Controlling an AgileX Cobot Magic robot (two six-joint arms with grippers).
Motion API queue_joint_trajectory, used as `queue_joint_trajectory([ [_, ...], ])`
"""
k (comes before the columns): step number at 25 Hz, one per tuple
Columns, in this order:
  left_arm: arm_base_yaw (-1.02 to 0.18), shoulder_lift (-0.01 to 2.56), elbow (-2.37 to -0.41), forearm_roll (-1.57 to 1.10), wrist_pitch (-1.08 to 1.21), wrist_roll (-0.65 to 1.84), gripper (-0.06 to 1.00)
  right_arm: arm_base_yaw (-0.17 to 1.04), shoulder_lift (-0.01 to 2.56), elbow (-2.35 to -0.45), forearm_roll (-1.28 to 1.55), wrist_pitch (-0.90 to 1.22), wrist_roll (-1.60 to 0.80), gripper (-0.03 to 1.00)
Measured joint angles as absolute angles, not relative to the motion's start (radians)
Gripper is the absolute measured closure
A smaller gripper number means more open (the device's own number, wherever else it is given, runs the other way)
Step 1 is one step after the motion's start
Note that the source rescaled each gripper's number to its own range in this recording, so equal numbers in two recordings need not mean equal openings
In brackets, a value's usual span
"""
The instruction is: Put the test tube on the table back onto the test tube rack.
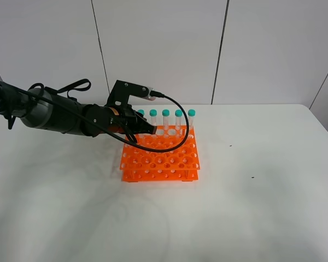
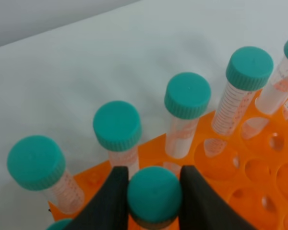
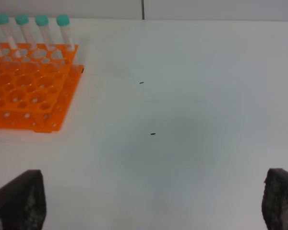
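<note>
The held cap (image 2: 154,195) sits level with neighboring caps, so the test tube would rest in the rack (image 2: 220,165): my left gripper needs to release the tube.
My left gripper (image 1: 139,127) is shut on the teal-green cap of the test tube (image 2: 153,192). It holds the tube upright over the back left part of the orange test tube rack (image 1: 159,154), just in front of the back row. The black fingers (image 2: 113,201) press both sides of the cap. The tube's lower end is hidden, so I cannot tell if it sits in a hole. Several identical tubes (image 1: 165,114) stand in the back row, also shown in the left wrist view (image 2: 187,96). My right gripper (image 3: 149,206) is open and empty above the white table (image 3: 192,120), away from the rack (image 3: 29,86).
The left arm and its black cable (image 1: 177,117) reach over the rack from the left. Two small dark specks (image 3: 152,133) lie on the table to the right of the rack. A white panelled wall (image 1: 164,49) stands behind the table.
</note>
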State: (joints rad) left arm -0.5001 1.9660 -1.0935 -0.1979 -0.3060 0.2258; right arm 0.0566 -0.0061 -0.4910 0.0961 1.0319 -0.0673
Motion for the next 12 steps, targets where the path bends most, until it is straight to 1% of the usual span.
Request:
queue_joint_trajectory([
  [2,-0.5,1.966,-1.093,-0.198,-0.306,0.226,0.93,0.057,-0.006,-0.491,0.096,1.032,-0.067,-0.03],
  [3,-0.5,1.966,-1.093,-0.198,-0.306,0.226,0.91,0.057,-0.006,-0.491,0.096,1.032,-0.067,-0.03],
  [4,-0.5,1.966,-1.093,-0.198,-0.306,0.226,0.87,0.057,-0.006,-0.491,0.096,1.032,-0.067,-0.03],
  [6,-0.5,1.966,-1.093,-0.198,-0.306,0.226,0.69,0.057,-0.006,-0.491,0.096,1.032,-0.067,-0.03],
  [8,-0.501,1.966,-1.093,-0.198,-0.306,0.226,0.53,0.057,-0.006,-0.491,0.096,1.032,-0.067,-0.03],
  [10,-0.501,1.966,-1.093,-0.198,-0.306,0.225,0.46,0.057,-0.006,-0.491,0.096,1.032,-0.067,-0.03],
  [12,-0.501,1.966,-1.093,-0.198,-0.306,0.217,0.44,0.057,-0.006,-0.491,0.096,1.032,-0.067,-0.03],
])
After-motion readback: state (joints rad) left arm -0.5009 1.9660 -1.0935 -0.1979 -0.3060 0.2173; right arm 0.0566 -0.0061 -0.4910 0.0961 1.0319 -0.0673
